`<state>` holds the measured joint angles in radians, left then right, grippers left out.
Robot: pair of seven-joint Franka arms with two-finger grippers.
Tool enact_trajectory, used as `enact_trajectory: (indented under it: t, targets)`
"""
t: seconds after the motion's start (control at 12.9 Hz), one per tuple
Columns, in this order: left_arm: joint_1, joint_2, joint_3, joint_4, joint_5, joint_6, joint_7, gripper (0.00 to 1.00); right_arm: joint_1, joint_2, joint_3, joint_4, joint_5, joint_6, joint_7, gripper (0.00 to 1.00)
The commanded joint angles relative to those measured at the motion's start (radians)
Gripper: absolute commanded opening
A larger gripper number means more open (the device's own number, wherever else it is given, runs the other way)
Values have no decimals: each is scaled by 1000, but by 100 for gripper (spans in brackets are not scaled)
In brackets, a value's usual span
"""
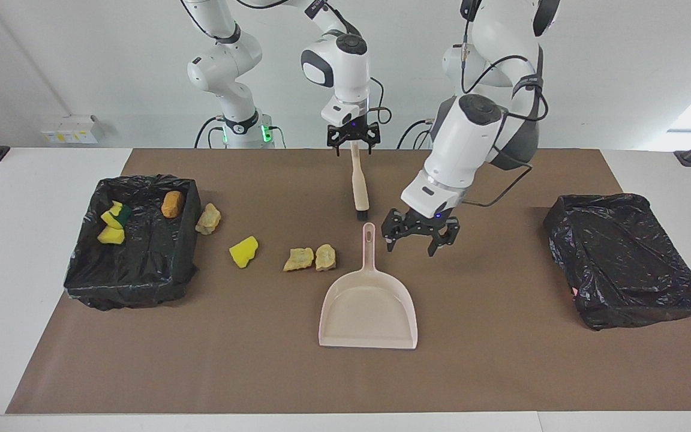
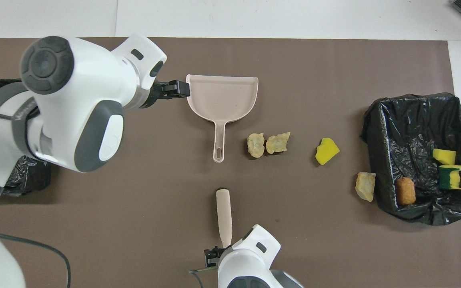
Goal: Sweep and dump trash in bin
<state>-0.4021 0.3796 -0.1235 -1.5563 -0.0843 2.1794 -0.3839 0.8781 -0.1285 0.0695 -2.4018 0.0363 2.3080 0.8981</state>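
Note:
I should next grab the dustpan by its handle (image 2: 219, 143) with my left gripper, so the beige dustpan's wide pan (image 2: 222, 96) stays free to catch the swept trash.
The beige dustpan (image 1: 368, 309) lies flat mid-mat, handle toward the robots; it also shows in the overhead view (image 2: 222, 98). My right gripper (image 1: 352, 143) is open above a beige brush (image 1: 360, 186), which lies on the mat with its black bristles close to the dustpan handle's tip. My left gripper (image 1: 418, 239) is open and empty, high over the mat beside the dustpan. Trash on the mat: two tan chunks (image 1: 311, 258) beside the dustpan, a yellow chunk (image 1: 243, 252), and a tan chunk (image 1: 208, 218) against the bin. The black-lined bin (image 1: 141, 264) holds three chunks (image 1: 116, 216).
A second black-lined bin (image 1: 624, 264) stands at the left arm's end of the mat and shows nothing inside. The brown mat (image 1: 501, 372) covers most of the white table. In the overhead view the left arm (image 2: 74, 108) hides part of that end.

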Motion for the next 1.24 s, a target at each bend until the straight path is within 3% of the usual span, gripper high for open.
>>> enact_trajectory:
  t: [0.0,0.39,0.54,0.62,0.77,1.01,1.16]
  targets:
    - [-61,10,16,-48,15,17,-12,100,21,27,-4,-26,11,54,28,85]
    - [-118,104,16,-76,15,80,-144,100,22,55,-4,-33,4,67,28,65]
    - [-122,102,16,-82,15,56,-148,100,21,58,-4,-31,4,64,19,44]
    - [-124,99,18,-85,15,31,-148,100,21,59,-4,-30,4,59,16,23]
    - [-123,78,19,-85,20,-38,-144,100,16,63,-5,-14,4,41,13,0]
    - [-123,65,18,-83,52,-60,-144,100,-2,27,-16,52,5,-106,16,0]
    - [-122,65,18,-85,52,-50,-142,100,-74,-29,-16,62,0,-179,-33,0]
